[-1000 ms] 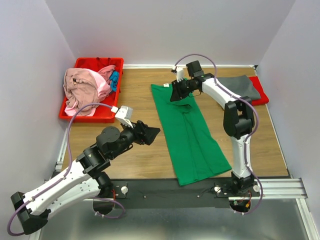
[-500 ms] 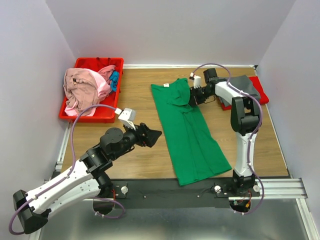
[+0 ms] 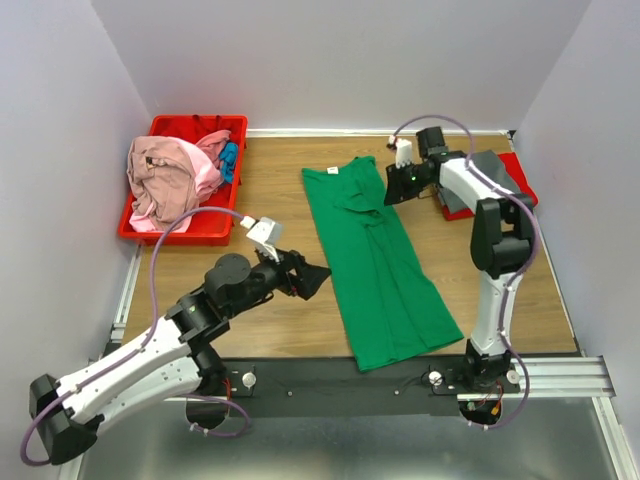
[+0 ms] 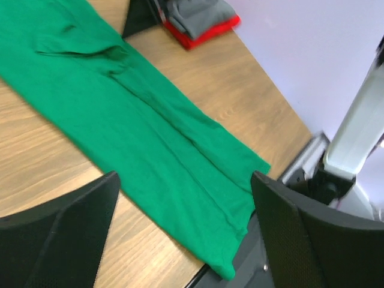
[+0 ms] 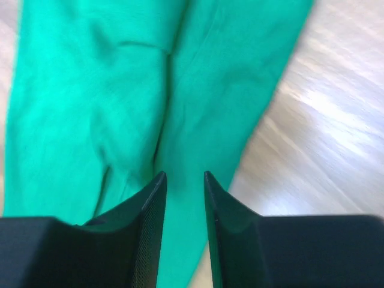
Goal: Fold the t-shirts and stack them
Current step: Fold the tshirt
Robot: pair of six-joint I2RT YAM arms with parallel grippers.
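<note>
Next, my left gripper grabs the green t-shirt point(image 3: 378, 262) by the outer corner of its near hem, to fold the t-shirt's near end toward its far end.
The large green t-shirt point(image 3: 378, 262) lies on the wooden table as a long strip, with a flap folded in near its top. It also shows in the left wrist view point(image 4: 150, 138) and the right wrist view point(image 5: 90, 90). My right gripper point(image 3: 391, 196) point(image 5: 184, 177) hovers over the shirt's upper right edge, its jaws slightly apart with nothing between them. My left gripper point(image 3: 318, 278) point(image 4: 183, 198) is wide open and empty just left of the shirt's middle. A folded dark grey t-shirt point(image 3: 492, 172) point(image 4: 201, 12) lies at the back right. Pink t-shirts point(image 3: 165, 175) and a blue one point(image 3: 229, 160) are heaped in the bin.
The red plastic bin point(image 3: 175, 232) stands at the back left. A flat red item point(image 3: 518, 188) point(image 4: 207, 35) lies under the grey t-shirt. White walls close in the table on three sides. A black rail point(image 3: 330, 375) runs along the near edge.
My right gripper has moved right, off the top of the green t-shirt, leaving a flap folded there. My left gripper has moved a little right toward the shirt.
</note>
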